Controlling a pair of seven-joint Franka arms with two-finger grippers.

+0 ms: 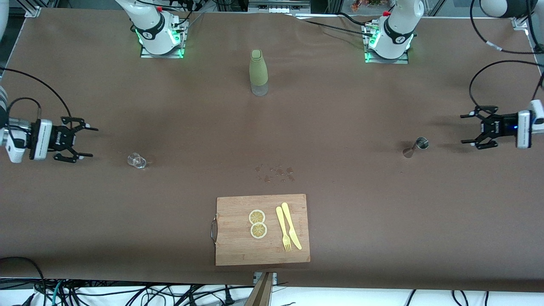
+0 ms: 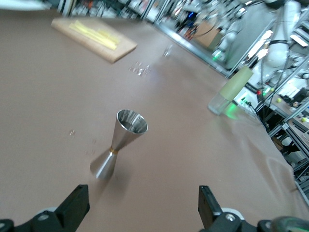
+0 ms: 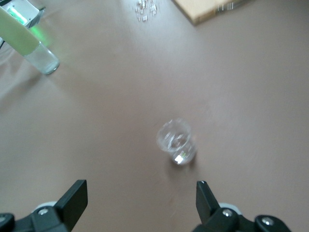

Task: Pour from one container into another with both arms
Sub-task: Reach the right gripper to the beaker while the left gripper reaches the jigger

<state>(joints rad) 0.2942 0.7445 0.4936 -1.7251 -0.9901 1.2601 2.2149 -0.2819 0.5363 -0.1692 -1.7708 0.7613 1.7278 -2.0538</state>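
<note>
The rim of the glass should stay free for the pour, so my right gripper should grab the clear glass by its side (image 3: 180, 146).
A small clear glass (image 1: 137, 160) (image 3: 176, 141) stands on the brown table toward the right arm's end. My right gripper (image 1: 92, 142) (image 3: 140, 193) hovers low beside it, open, a gap away, with nothing between its fingers. A steel hourglass-shaped jigger (image 1: 415, 147) (image 2: 118, 145) stands upright toward the left arm's end. My left gripper (image 1: 463, 128) (image 2: 144, 203) is open and empty beside it, pointing at it, not touching. A tall pale green bottle (image 1: 258, 72) (image 2: 231, 89) (image 3: 26, 43) with a clear base stands between the two arm bases.
A wooden cutting board (image 1: 233, 250) (image 2: 94, 34) lies near the table's front edge with two lemon slices (image 1: 257, 223), a yellow fork (image 1: 283, 229) and a knife (image 1: 291, 225). Small wet spots (image 1: 275, 173) mark the cloth just farther from the camera than the board.
</note>
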